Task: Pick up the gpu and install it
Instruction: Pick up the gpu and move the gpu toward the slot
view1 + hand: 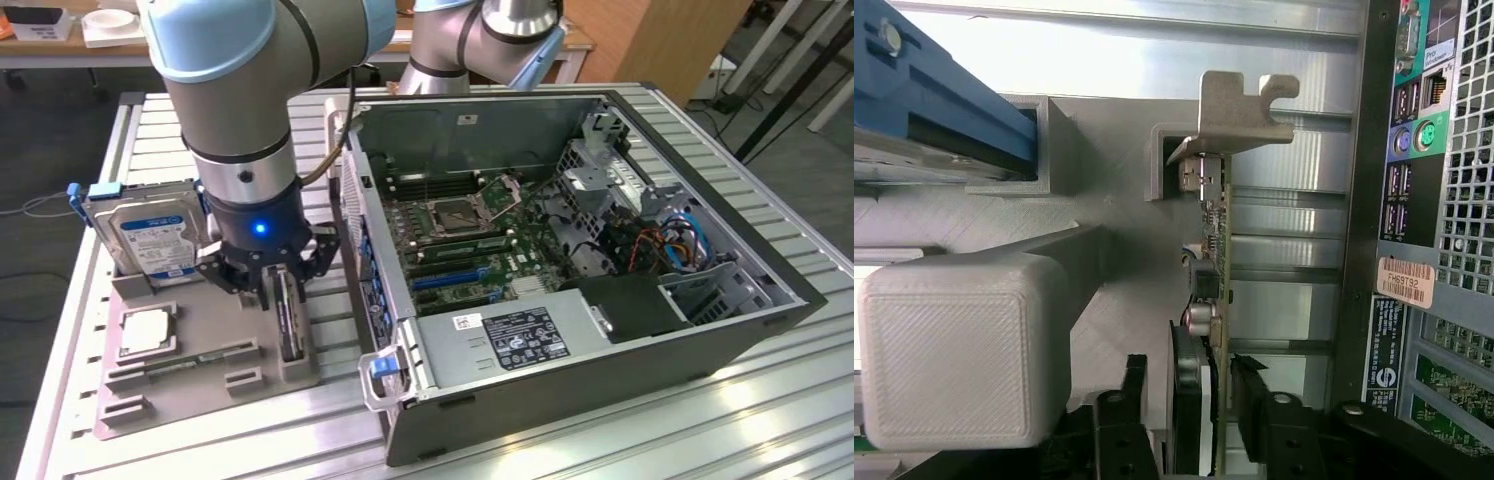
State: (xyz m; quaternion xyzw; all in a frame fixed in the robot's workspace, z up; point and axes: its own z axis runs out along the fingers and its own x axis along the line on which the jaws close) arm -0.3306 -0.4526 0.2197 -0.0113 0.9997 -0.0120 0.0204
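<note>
I should grab the GPU next by the middle of its upper edge [279, 280] with my gripper, since the slots of the tray hold it loosely at both ends.
The gpu [290, 322] stands on edge in a slot of the grey holder tray [180, 385], at the exterior view's left of the open computer case [574, 250]. My gripper [284, 278] is lowered over its top edge. In the wrist view the gpu [1216, 250] is a thin green board with a black cooler on one face and a silver end bracket [1239, 110]. My gripper [1194, 378] straddles it, one black finger on each side. The jaws stand open, with a narrow gap to the card on both faces.
A hard drive [150, 235] with a blue-white label stands upright at the back of the tray. A processor [144, 330] and a memory stick [200, 360] lie on the tray. The case's motherboard has blue card slots [447, 280]. The case's rear panel [1434, 250] is close beside the card.
</note>
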